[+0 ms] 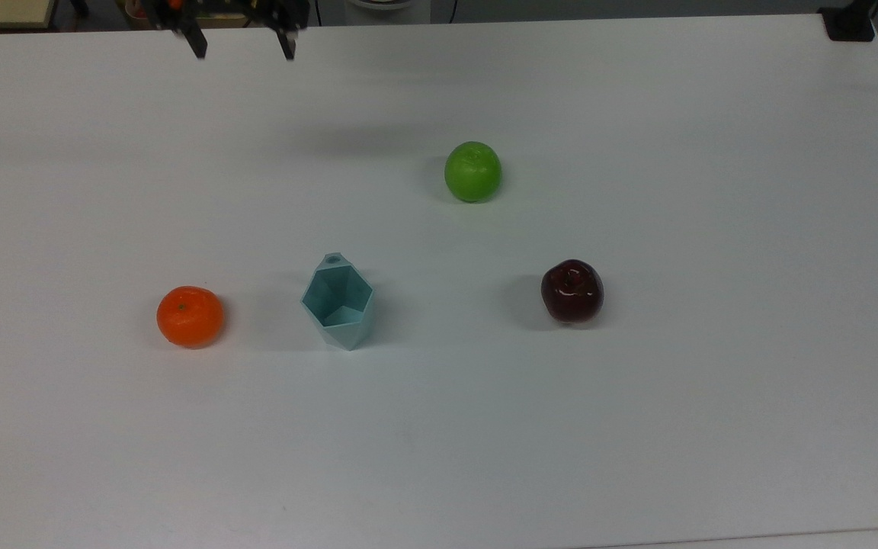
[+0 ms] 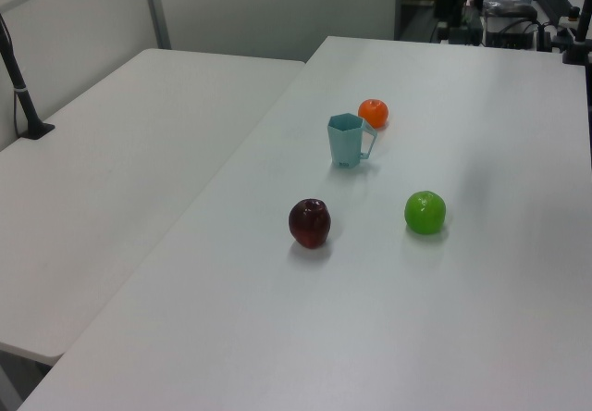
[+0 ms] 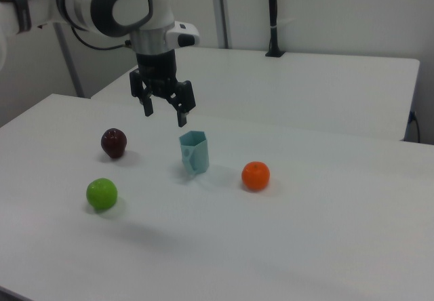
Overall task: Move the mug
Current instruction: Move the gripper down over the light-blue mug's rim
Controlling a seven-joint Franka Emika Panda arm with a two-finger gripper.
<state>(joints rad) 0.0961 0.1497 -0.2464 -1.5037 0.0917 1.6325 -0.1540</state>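
I should grab the teal mug by its handle (image 2: pixel 373 141) next with my gripper. Then I can move it across the white table.
The mug (image 1: pixel 338 301) is a pale teal faceted cup standing upright on the white table (image 1: pixel 637 427), between an orange and a red apple. It also shows in the left view (image 2: pixel 347 140) and the right view (image 3: pixel 194 152). My gripper (image 1: pixel 243 44) enters at the top view's upper left, open, with nothing between its two dark fingers. In the right view the gripper (image 3: pixel 165 114) hangs in the air above and to the left of the mug, well clear of it.
An orange (image 1: pixel 190 316) lies to the top view's left of the mug, a dark red apple (image 1: pixel 571 290) to its right, a green apple (image 1: pixel 472 171) further back. A second white table (image 2: pixel 111 180) adjoins in the left view. A black post (image 3: pixel 273 16) stands on the far table.
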